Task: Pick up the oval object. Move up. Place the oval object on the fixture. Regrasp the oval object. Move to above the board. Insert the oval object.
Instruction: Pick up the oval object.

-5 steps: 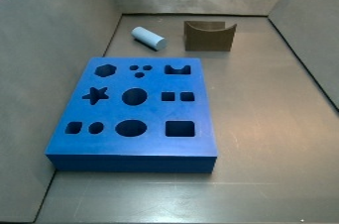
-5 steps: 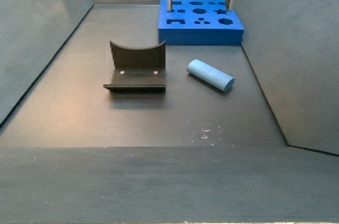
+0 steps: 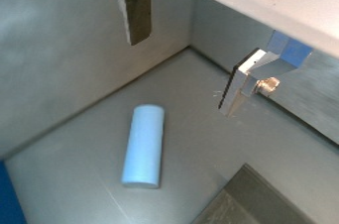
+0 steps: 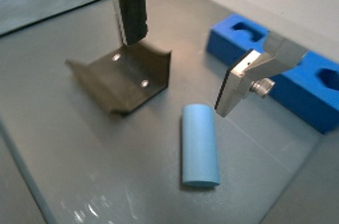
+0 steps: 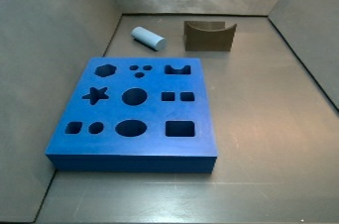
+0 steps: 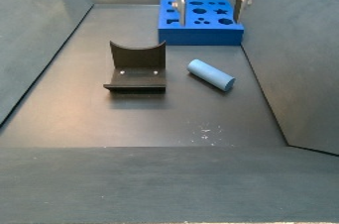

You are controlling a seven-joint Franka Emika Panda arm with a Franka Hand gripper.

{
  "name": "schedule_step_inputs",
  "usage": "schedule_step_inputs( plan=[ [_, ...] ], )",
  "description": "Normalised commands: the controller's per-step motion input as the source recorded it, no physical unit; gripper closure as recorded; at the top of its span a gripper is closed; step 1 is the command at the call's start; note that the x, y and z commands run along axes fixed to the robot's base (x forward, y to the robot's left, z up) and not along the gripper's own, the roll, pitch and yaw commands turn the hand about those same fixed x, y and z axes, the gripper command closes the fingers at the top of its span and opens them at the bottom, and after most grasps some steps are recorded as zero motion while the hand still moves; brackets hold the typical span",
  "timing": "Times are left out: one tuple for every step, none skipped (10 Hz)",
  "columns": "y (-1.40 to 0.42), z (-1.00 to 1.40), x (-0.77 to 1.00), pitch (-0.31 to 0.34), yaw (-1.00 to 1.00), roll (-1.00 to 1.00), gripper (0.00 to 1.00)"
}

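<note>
The robot's gripper will next grab the oval object by its rounded long sides, and it will then set the oval object on the fixture (image 5: 209, 35) (image 3: 243, 200).
The oval object (image 6: 209, 74) is a pale blue peg lying on its side on the grey floor, to the right of the fixture (image 6: 135, 66) and in front of the board (image 6: 201, 20). My gripper (image 6: 208, 0) hangs open and empty high above the floor, over the end where the peg and fixture lie and apart from the peg. In both wrist views the peg (image 4: 200, 147) (image 3: 145, 146) lies below and outside the open fingers (image 4: 130, 15), touching neither. The dark fixture (image 4: 122, 74) stands with its notch up, nothing in it. In a side view the peg (image 5: 146, 38) lies left of the fixture (image 5: 209, 35).
The blue board (image 5: 133, 109) with its dark cutouts lies on the floor near a side wall. Grey walls (image 6: 40, 40) slope up around the bin on all sides. A corner of the board (image 4: 284, 69) shows behind one finger in a wrist view.
The gripper has come lower: its white body now shows at the top of a side view. Peg, fixture and board have not moved.
</note>
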Motion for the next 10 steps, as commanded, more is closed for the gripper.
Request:
schedule_step_inputs(
  plan=[
    [0.00, -0.78, 0.00, 0.017, 1.00, 0.00, 0.00],
    [0.00, -0.78, 0.00, 0.026, 1.00, 0.00, 0.00],
    [0.00, -0.78, 0.00, 0.031, 1.00, 0.00, 0.00],
    [-0.01, -0.87, 0.00, 0.080, 1.00, 0.01, 0.00],
    [-0.05, -0.91, 0.01, 0.103, 1.00, 0.01, 0.00],
    [-0.25, -0.97, 0.06, 0.110, 0.89, 0.07, 0.00],
    [-0.55, -0.95, 0.03, 0.164, 0.57, 0.05, 0.00],
    [-0.73, -0.98, 0.02, 0.164, 0.41, 0.06, 0.00],
    [-0.77, -1.00, 0.02, 0.131, 0.36, 0.08, 0.00],
    [-0.21, -0.11, -0.06, -0.073, 0.19, 0.00, 0.00]
  ],
)
